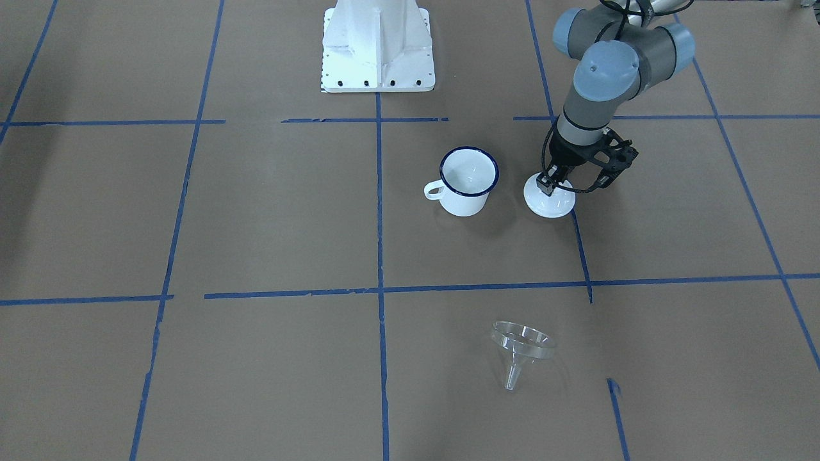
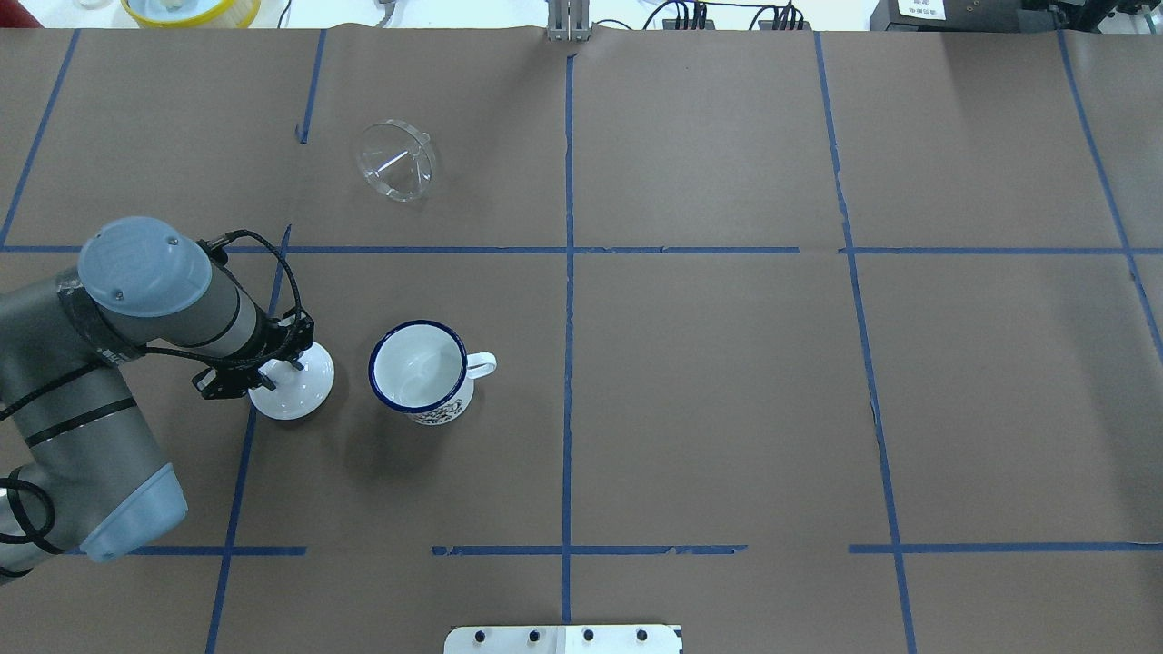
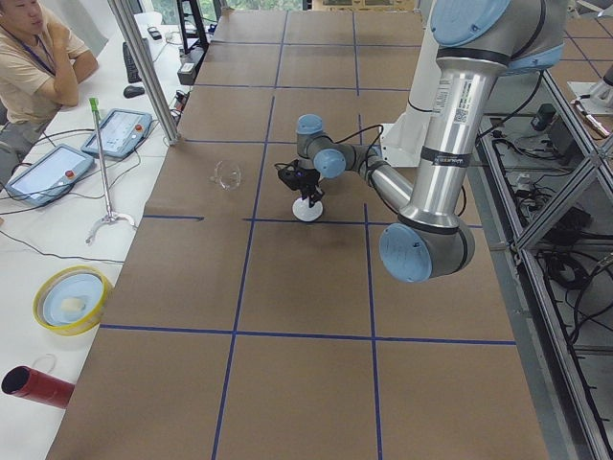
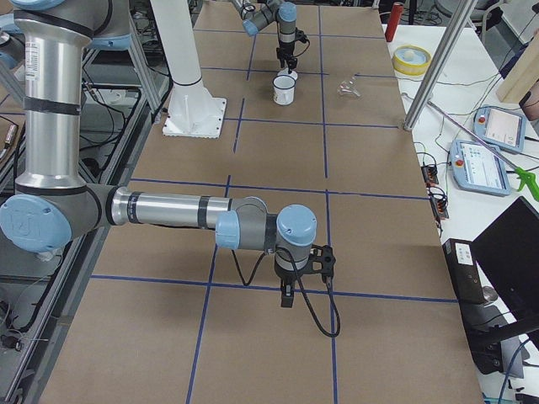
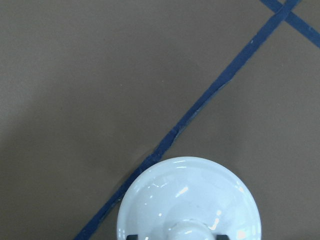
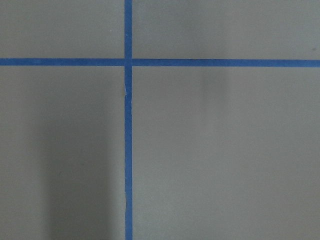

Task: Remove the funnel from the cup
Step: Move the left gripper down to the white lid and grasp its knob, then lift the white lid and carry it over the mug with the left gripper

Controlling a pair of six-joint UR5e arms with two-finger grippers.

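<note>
The funnel is already removed. My left gripper will grab the domed lid by its knob [image 1: 554, 186] next, to cover the white enamel cup [image 1: 467, 182].
The clear plastic funnel [image 1: 522, 342] lies on its side on the brown table, well away from the cup and beyond a blue tape line; it also shows in the overhead view [image 2: 395, 162]. The white enamel cup [image 1: 467, 182] with a dark blue rim stands upright and empty [image 2: 422, 372]. My left gripper [image 1: 552, 181] is low over a white domed lid [image 1: 549, 203] beside the cup, its fingers open on either side of the knob [image 5: 190, 232]. My right gripper [image 4: 287, 296] hangs open over bare table far from the cup.
The robot's white base [image 1: 378, 45] stands behind the cup. A yellow bowl [image 3: 72, 299], a red tube [image 3: 38, 386], tablets and a seated operator [image 3: 38, 48] are off the near edge. Blue tape lines cross the table.
</note>
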